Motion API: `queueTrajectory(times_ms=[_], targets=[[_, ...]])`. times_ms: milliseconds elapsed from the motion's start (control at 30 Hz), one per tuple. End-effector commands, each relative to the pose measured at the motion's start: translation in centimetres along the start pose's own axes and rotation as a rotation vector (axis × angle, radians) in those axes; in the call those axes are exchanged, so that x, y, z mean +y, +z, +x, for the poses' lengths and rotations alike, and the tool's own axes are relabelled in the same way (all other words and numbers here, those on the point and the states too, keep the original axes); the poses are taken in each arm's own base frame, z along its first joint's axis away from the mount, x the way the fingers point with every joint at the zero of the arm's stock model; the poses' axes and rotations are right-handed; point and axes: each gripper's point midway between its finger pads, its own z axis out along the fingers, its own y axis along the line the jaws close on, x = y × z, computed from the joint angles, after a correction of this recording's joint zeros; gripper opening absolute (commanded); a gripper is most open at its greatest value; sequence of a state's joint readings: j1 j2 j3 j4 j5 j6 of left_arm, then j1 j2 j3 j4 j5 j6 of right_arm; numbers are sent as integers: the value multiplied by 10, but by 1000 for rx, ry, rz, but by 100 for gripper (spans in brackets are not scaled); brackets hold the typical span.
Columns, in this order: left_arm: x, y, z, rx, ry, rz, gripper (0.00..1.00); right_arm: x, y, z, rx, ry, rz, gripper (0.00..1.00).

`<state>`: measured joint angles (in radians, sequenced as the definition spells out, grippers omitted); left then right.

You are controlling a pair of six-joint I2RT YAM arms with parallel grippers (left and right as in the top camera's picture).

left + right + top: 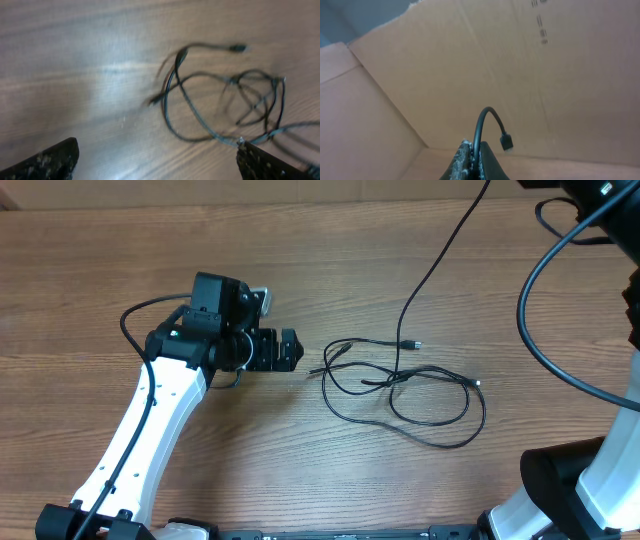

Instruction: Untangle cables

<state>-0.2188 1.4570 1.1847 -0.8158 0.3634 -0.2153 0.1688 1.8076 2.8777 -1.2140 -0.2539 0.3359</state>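
Observation:
I will next grab the rising piece of black cable with my left gripper, partway up between the tangle and my right gripper, to pull it out and hand it over.
Several thin black cables (395,380) lie in a loose tangle of loops on the wooden table, right of centre. One strand (440,255) rises from the tangle toward the top edge of the overhead view. My left gripper (290,350) is open and empty, just left of the tangle. In the left wrist view its jaws (157,147) are wide apart, with the cables (181,54) ahead of them and the right finger close to a strand. My right gripper (476,150) is shut on a black cable (482,117) whose plug end (507,142) curls over the fingers.
Thick black arm wires (540,300) hang at the right. The right arm's base (580,480) stands at the lower right. The table (100,260) is brown wood. The right wrist view faces a cardboard wall (520,60).

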Motion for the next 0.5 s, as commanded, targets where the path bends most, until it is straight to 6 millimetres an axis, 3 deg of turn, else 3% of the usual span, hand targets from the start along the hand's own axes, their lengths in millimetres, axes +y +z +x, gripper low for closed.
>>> queueTrajectory(times_ms=[0,100,200,333,400,467], targets=[[-44,-9,-20,-65,52,222,100,-4,-5,-1,-5,3,20,4],[-99,-28,-28,-137,296,511,100,-3,-5,-2,-7,25,20,4],[-133,-42,-28,-187,433,658,100,-3,-5,-2,-8,36,18,4],[-164,-47,-25,-229,547,733,100,0,-5,0,4,38,-1,4],[-175,-48,-22,-245,606,752,93,3,-5,1,11,41,-15,4],[-187,-49,-17,-255,651,773,94,5,-5,3,20,41,-31,4]])
